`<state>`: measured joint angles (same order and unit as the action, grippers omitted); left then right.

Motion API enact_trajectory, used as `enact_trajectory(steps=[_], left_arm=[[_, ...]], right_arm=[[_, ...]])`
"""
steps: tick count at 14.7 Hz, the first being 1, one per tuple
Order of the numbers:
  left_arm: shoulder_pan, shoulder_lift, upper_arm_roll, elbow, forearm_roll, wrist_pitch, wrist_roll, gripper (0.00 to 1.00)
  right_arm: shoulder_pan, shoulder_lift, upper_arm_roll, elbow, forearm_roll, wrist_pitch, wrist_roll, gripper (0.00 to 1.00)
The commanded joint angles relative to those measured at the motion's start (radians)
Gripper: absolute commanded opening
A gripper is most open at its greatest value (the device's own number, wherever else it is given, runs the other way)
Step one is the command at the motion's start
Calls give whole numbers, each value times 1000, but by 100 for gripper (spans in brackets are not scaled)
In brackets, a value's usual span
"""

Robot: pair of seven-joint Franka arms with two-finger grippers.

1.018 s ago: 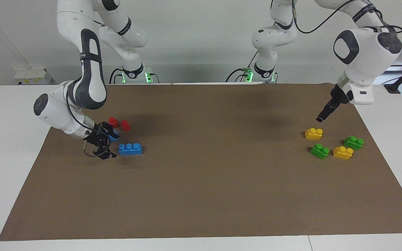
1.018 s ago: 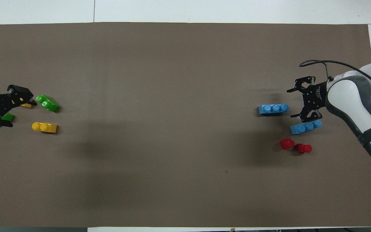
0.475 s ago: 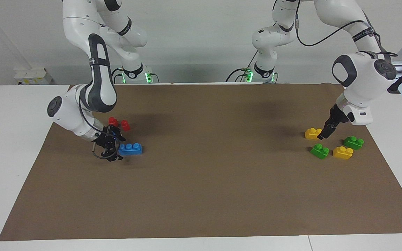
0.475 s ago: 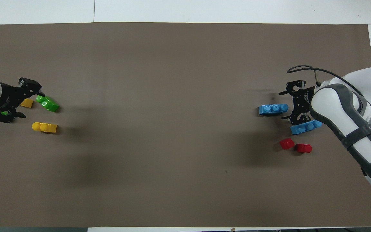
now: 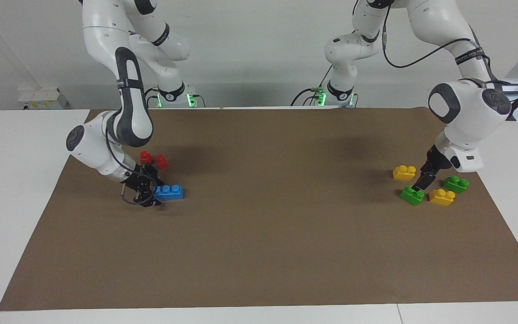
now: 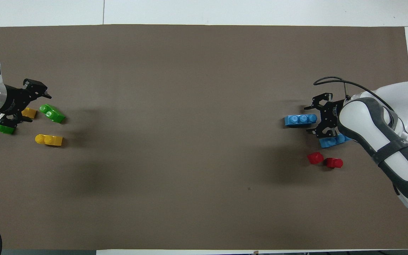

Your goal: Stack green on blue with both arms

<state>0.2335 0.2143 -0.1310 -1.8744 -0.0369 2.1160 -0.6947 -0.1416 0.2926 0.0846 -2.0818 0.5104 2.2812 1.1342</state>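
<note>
My left gripper is going to grab the bright green brick by its one stud end [image 6: 45, 109] next, to stack green on blue [image 6: 300, 119].
The bright green brick [image 5: 412, 195] lies on the brown mat at the left arm's end, also seen from overhead [image 6: 52, 113]. My left gripper [image 5: 422, 183] is open and low just over it, between it and a yellow brick; overhead [image 6: 37, 107] its fingers stand wide apart. A blue brick [image 5: 169, 192] lies at the right arm's end [image 6: 300, 120]. My right gripper [image 5: 145, 193] is open and low at that brick's end [image 6: 309, 118], with one finger on each side of it. The second blue brick [image 6: 331, 141] lies partly under the right arm.
A darker green brick [image 5: 455, 183] and two yellow bricks [image 5: 404, 172] [image 5: 441, 197] lie around the bright green one. Two small red bricks [image 5: 145, 157] [image 5: 162, 162] lie nearer to the robots than the blue bricks. White table borders the mat [image 5: 259, 225].
The left gripper came down from over the yellow brick to just above the bright green brick. The right gripper moved sideways up to the blue brick's end. No brick moved.
</note>
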Motion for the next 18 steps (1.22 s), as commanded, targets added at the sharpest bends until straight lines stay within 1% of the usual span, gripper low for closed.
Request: enact_trajectory(steps=[1, 2, 3, 4, 6, 8, 11, 13, 15, 17, 18], left_arm=[[12, 68, -6, 58, -3, 10, -12, 100], [12, 88, -6, 76, -1, 10, -14, 100], [12, 109, -4, 89, 3, 12, -14, 100], [12, 125, -2, 100, 23, 13, -14, 100], [10, 145, -2, 104, 49, 22, -14, 100], [12, 155, -1, 104, 51, 42, -14, 100], [24, 158, -1, 95, 61, 55, -14, 100], [35, 160, -1, 87, 66, 78, -14, 100], [35, 174, 1, 87, 66, 88, -14, 100], [36, 177, -1, 75, 66, 105, -14, 100], [36, 177, -1, 61, 66, 128, -19, 100]], right_arm=[[-6, -7, 3, -12, 106, 21, -30, 32], [-4, -7, 3, -9, 112, 21, -30, 24], [-4, -7, 3, -4, 112, 20, -30, 14], [-4, -6, 3, 0, 112, 17, -34, 1], [-6, -3, 3, 22, 111, 4, -43, 0], [-6, -3, 3, 37, 106, -5, -45, 0], [-3, -16, 10, 130, 106, -113, -33, 0], [66, -38, 12, 179, 108, -143, -8, 0], [135, -43, 12, 210, 108, -131, 102, 0], [225, -43, 12, 221, 109, -91, 203, 0], [276, -43, 12, 221, 109, -45, 275, 0]])
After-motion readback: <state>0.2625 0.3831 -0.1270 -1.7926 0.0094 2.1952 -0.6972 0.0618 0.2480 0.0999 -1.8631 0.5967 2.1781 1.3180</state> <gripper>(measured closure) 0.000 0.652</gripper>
